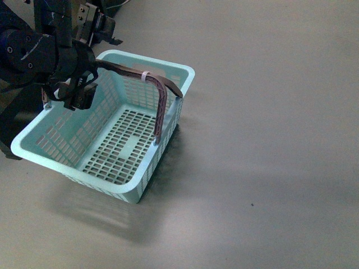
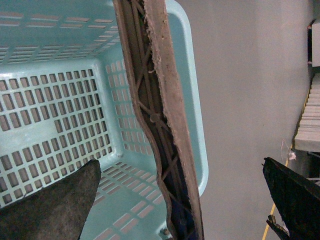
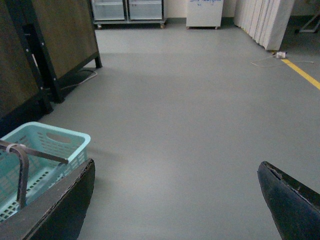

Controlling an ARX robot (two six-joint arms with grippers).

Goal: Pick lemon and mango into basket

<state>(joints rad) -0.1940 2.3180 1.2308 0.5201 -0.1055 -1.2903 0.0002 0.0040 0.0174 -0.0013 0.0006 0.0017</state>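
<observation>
I should grab the basket's brown handle [image 1: 160, 109] with my left gripper next. Then I can carry the basket for the lemon and mango.
The mint-green basket [image 1: 168, 70] stands on the grey floor with nothing in it. One brown handle [image 1: 160, 95], with a white tie, is raised over it. My left gripper [image 1: 78, 78] is at the basket's far left rim. In the left wrist view it [image 2: 180, 165] is open, and the handle [image 2: 160, 75] runs between its two fingers without touching them. My right gripper [image 3: 176, 165] is open over bare floor, with the basket [image 3: 55, 142] off to one side of it. The lemon and the mango are out of view.
Grey floor [image 1: 269, 140] spreads to the right of the basket. The right wrist view shows dark wooden panels on black frames [image 3: 60, 35], white cabinets [image 3: 205, 12], a white curtain [image 3: 262, 20] and a yellow floor line [image 3: 302, 72].
</observation>
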